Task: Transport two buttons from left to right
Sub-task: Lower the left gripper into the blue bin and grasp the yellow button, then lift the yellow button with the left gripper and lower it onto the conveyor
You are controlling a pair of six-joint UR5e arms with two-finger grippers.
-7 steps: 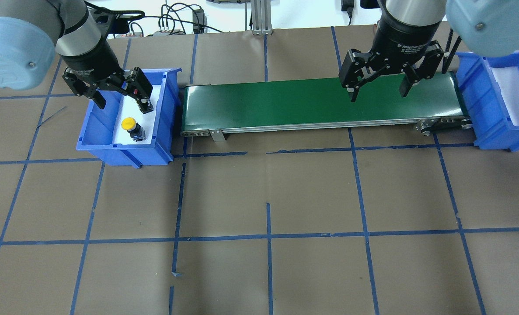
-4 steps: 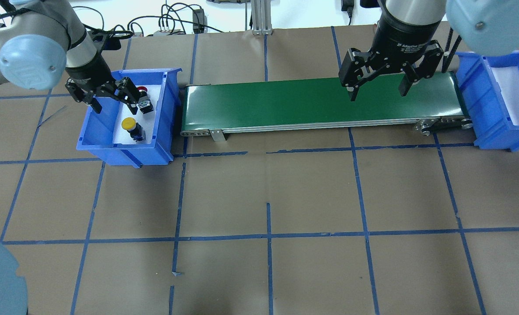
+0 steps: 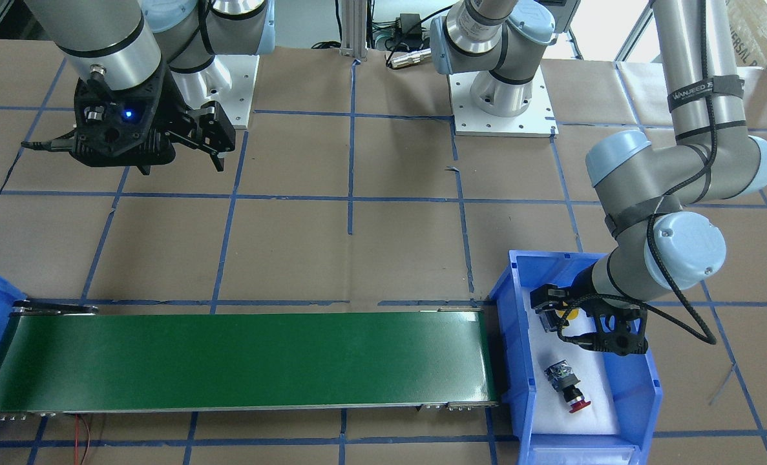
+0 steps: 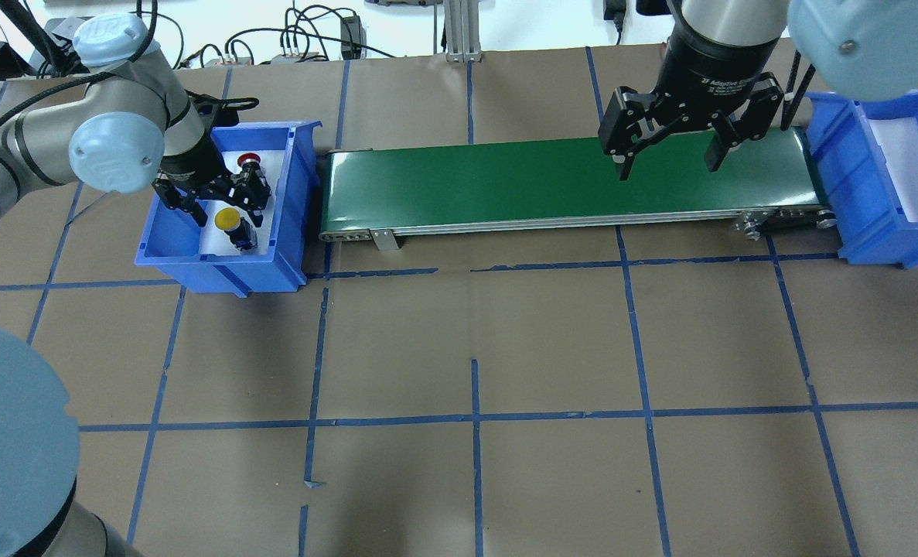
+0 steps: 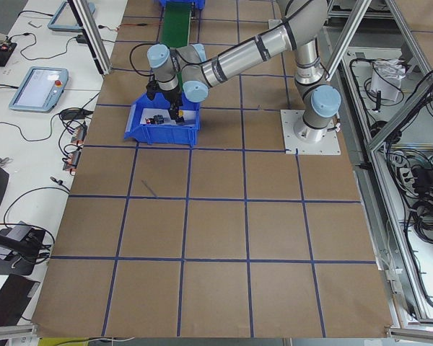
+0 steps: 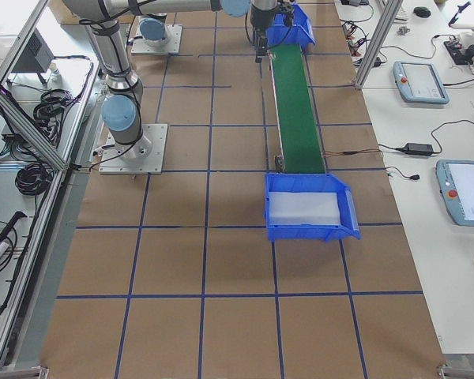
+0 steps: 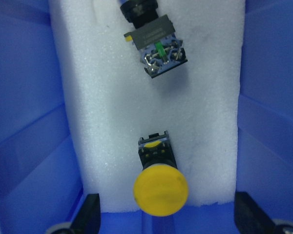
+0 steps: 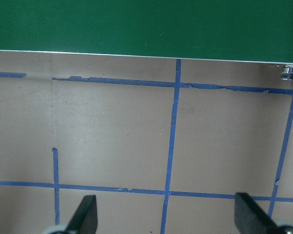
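Next, the left gripper grabs the yellow button by the black neck under its round cap (image 7: 160, 189), to transport a button out of the blue bin (image 7: 268, 73).
The yellow button (image 4: 229, 220) stands upright on white foam in the left blue bin (image 4: 172, 232), cap facing up. The red button (image 4: 250, 161) lies behind it in the same bin. My left gripper (image 4: 226, 210) is open and low in the bin. In the left wrist view its fingertips (image 7: 90, 217) stand on either side of the yellow button (image 7: 161, 189), apart from it, with the red button's grey base (image 7: 158, 51) beyond. My right gripper (image 4: 666, 166) is open and empty, held above the green conveyor belt (image 4: 505, 182) near its right end.
The conveyor runs from the left bin to a second blue bin (image 4: 837, 147) with a white foam liner at the right. The bin walls (image 7: 29, 122) close in on both sides of my left gripper. Brown paper with blue tape lines covers the table (image 4: 474, 348).
My left gripper has dropped into the bin and shifted from over the red button toward the yellow button. It stays open. The right arm has not moved.
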